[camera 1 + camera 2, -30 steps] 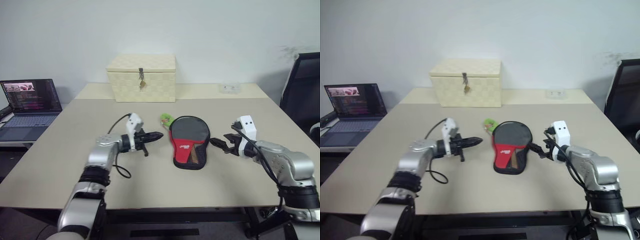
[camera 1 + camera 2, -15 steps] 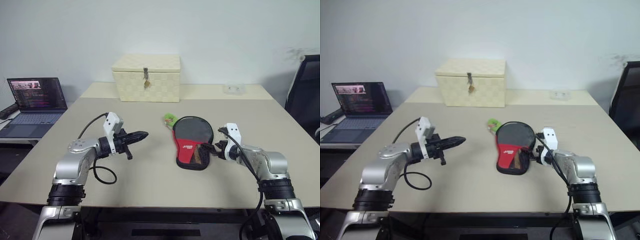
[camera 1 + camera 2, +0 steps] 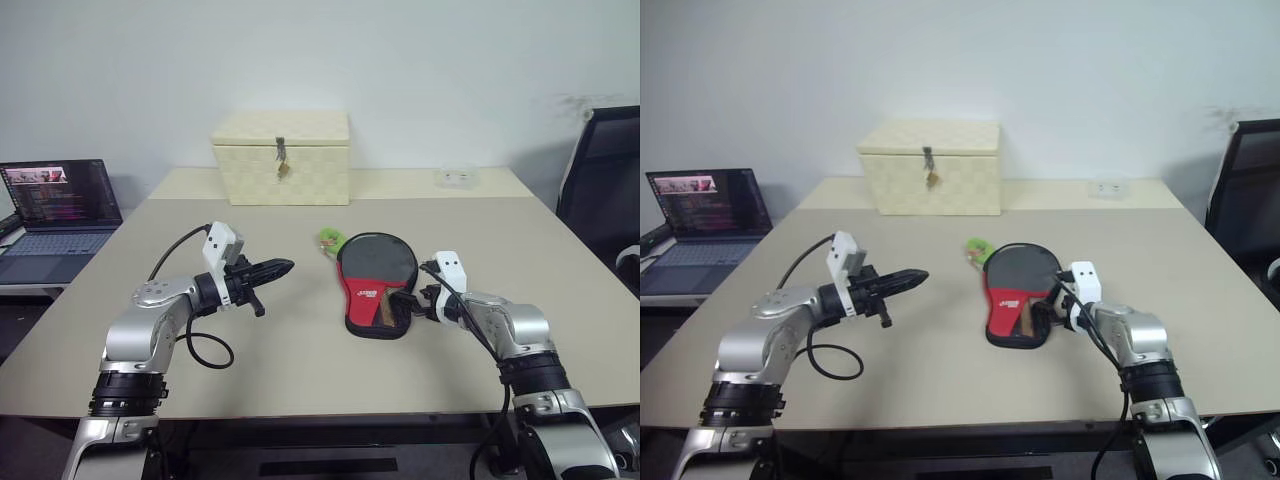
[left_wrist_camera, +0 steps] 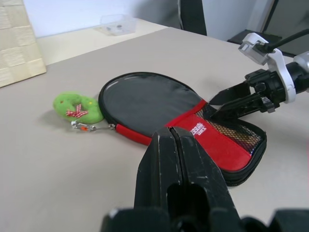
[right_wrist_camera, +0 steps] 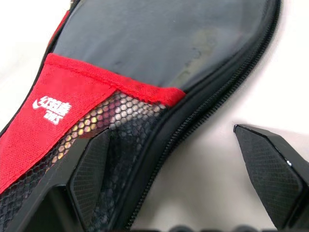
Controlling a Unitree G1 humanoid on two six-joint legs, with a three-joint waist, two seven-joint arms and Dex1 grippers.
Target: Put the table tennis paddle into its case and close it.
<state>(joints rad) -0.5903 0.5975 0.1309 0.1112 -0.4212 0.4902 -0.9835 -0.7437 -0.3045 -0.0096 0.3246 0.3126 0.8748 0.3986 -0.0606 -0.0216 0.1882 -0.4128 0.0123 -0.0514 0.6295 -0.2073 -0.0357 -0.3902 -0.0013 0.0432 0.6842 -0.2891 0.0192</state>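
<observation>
The case [image 3: 377, 283] needs to be pulled closer so it can be zipped shut, so my right gripper will next grab it by its zip edge [image 3: 402, 314] beside the mesh pocket.
The black case [image 3: 377, 283] lies flat mid-table, its red mesh handle part [image 4: 227, 140] toward me. A brown wooden handle of the paddle [image 3: 387, 311] shows through the mesh; the blade is hidden inside. A green plush toy [image 3: 328, 238] lies at the case's far left rim. My right gripper [image 3: 420, 303] is open at the handle end's right edge, with one finger [image 5: 91, 174] over the mesh and the other [image 5: 270, 174] over bare table. My left gripper [image 3: 280, 267] is shut and empty, held above the table to the left of the case and pointing at it.
A cream woven box with a latch [image 3: 282, 157] stands at the back of the table [image 3: 300, 370]. A small clear box [image 3: 456, 177] sits at the back right. An open laptop [image 3: 58, 205] is on a side table at the left, and a black chair [image 3: 600, 170] at the right.
My right gripper has come down and to the left, onto the case's handle end. My left gripper drew back leftward from the case, then stayed still. The camera view has shifted.
</observation>
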